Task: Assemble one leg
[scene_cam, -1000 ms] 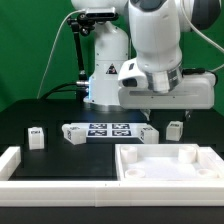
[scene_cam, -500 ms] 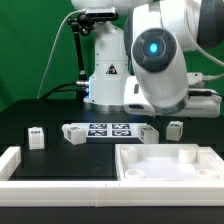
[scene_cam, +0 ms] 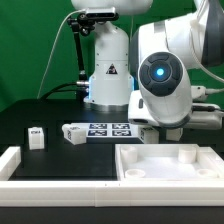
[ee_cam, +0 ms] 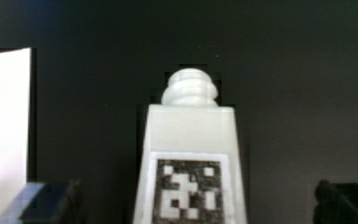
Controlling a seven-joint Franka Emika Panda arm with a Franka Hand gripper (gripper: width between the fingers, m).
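Note:
My gripper's dark fingers reach down beside the tagged body of the white leg (ee_cam: 192, 182), so it is time to close on that body now.
In the wrist view a white leg (ee_cam: 194, 140) with a black-and-white tag on its face and a ribbed peg (ee_cam: 190, 85) at its far end lies on the black table. It lies between my open gripper (ee_cam: 194, 205). The dark fingertips (ee_cam: 44, 203) stand wide apart on either side of it, not touching it. In the exterior view my arm's wrist (scene_cam: 162, 85) hangs low over the spot right of the marker board (scene_cam: 105, 128) and partly hides the gripper and this leg. Two more legs (scene_cam: 36, 136) (scene_cam: 72, 133) lie at the exterior view's left.
A large white moulded tray-like piece (scene_cam: 135, 172) lies at the front right of the exterior view. A white rim (scene_cam: 10, 160) runs along the table's front and left. A white surface (ee_cam: 2, 120) shows at one edge of the wrist view.
My arm has swung round and come down over the legs right of the marker board, which it now partly hides in the exterior view.

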